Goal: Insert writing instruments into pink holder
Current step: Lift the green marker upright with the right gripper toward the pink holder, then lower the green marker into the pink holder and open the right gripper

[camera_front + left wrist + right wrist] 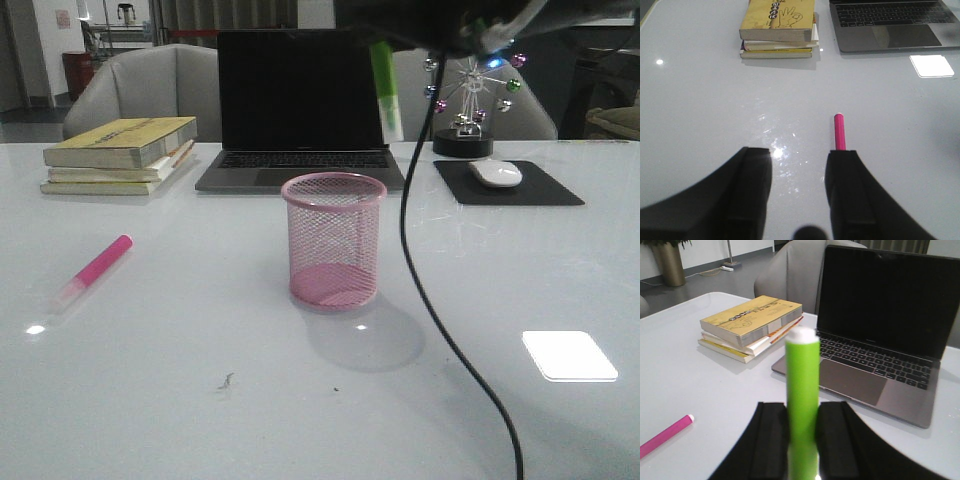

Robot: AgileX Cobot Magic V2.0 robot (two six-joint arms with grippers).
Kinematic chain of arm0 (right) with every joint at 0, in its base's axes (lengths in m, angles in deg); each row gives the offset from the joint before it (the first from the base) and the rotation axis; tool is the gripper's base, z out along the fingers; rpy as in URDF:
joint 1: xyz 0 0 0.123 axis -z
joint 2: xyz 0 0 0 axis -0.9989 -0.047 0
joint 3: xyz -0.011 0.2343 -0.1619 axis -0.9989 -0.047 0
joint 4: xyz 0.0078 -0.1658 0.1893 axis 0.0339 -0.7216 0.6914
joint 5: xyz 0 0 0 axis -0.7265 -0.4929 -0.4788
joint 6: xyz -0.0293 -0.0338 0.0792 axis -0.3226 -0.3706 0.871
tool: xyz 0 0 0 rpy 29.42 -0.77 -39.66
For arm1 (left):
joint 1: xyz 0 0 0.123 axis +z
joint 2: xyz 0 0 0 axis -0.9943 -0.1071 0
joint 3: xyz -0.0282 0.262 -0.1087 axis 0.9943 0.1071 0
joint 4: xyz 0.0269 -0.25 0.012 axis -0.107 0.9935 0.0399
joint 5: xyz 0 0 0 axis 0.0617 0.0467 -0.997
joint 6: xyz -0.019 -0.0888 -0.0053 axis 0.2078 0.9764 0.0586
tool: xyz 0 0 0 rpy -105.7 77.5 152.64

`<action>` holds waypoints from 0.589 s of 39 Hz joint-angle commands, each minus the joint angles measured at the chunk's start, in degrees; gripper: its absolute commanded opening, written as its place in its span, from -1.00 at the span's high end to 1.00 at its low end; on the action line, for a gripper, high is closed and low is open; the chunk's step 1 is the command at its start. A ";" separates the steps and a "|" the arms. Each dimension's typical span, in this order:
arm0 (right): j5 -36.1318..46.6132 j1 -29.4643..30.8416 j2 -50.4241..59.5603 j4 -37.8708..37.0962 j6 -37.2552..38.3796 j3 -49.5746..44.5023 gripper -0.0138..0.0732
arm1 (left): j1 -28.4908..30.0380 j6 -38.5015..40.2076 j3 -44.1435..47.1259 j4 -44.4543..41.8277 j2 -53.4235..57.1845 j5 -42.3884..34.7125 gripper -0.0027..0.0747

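Observation:
The lime green marker's lower end is above the pink holder's rim, so my right gripper keeps hold of the marker until it is lower.
The pink holder, a mesh cup, stands upright and empty at the table's middle. A lime green marker hangs nearly upright above and slightly right of it, with my right gripper shut on its body. The pink marker lies flat on the table at the left. In the left wrist view its far end shows just beyond one finger of my left gripper, which is open with only bare table between its fingers. The holder is out of both wrist views.
An open laptop and a stack of books sit at the back. A mouse on a black pad and a desk toy are at the back right. A black cable hangs down right of the holder.

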 commanded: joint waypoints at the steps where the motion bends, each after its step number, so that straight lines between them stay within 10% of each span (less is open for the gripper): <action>1: 10.56 -1.14 -0.90 0.10 -0.34 1.36 0.61 | -0.25 0.58 -2.14 0.53 0.29 -4.38 0.08; 23: 14.72 -1.66 -9.23 0.05 -0.34 1.36 0.56 | -0.25 0.58 -2.14 0.53 0.29 -4.38 0.08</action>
